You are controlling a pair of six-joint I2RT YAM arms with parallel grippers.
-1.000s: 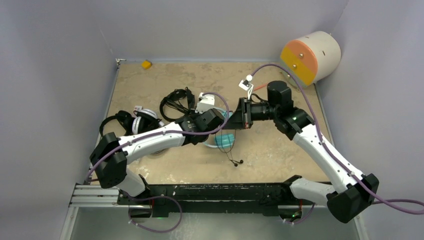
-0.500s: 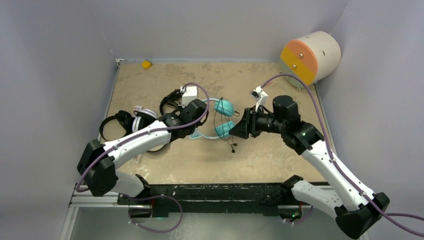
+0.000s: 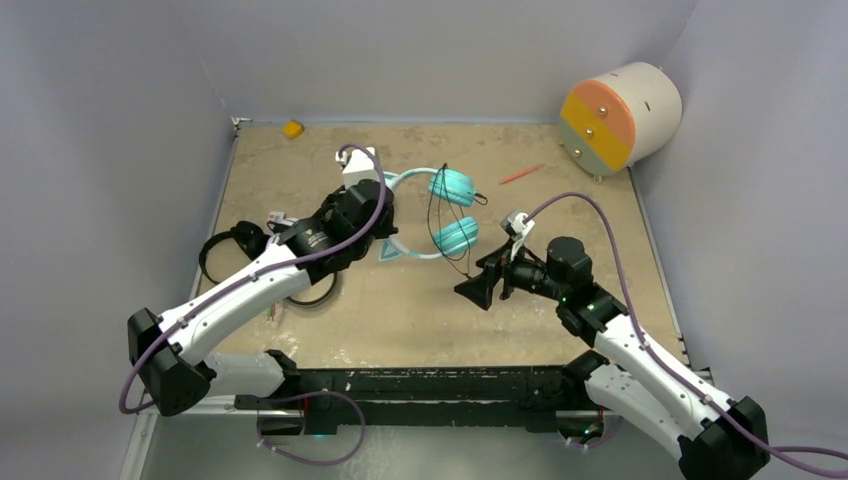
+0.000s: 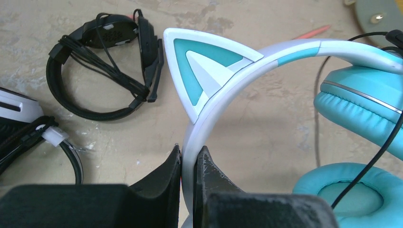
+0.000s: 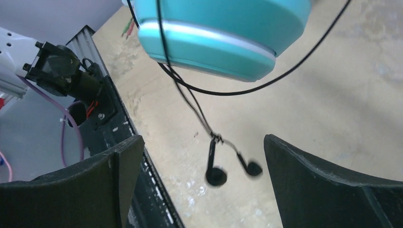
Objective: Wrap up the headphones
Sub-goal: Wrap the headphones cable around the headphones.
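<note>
My right gripper is to grab the thin black cable (image 5: 190, 92) next, by the part of the cable beside its small ends, so the teal ear cups stay free for wrapping.
The teal headphones (image 3: 452, 186) with cat ears hang off the table. My left gripper (image 4: 191, 159) is shut on their white headband (image 4: 223, 90), just below one cat ear (image 4: 209, 66). A thin black cable (image 5: 190, 92) loops round the ear cups (image 4: 363, 111) and dangles down. Its two small black ends (image 5: 216, 175) hang between the fingers of my right gripper (image 5: 204, 154), which is open and touches nothing. In the top view the right gripper (image 3: 480, 280) sits just below the lower ear cup (image 3: 456, 236).
An all-black headset (image 4: 107, 71) with its cable bundled lies left of the teal pair. A white-and-black headset (image 4: 16, 111) lies further left. A thin red stick (image 3: 522, 174), a yellow block (image 3: 292, 128) and an orange-faced cylinder (image 3: 620, 115) are at the back.
The right gripper has opened wide, let go of the cable and drawn back toward the near edge. The left arm has carried the teal headphones higher.
</note>
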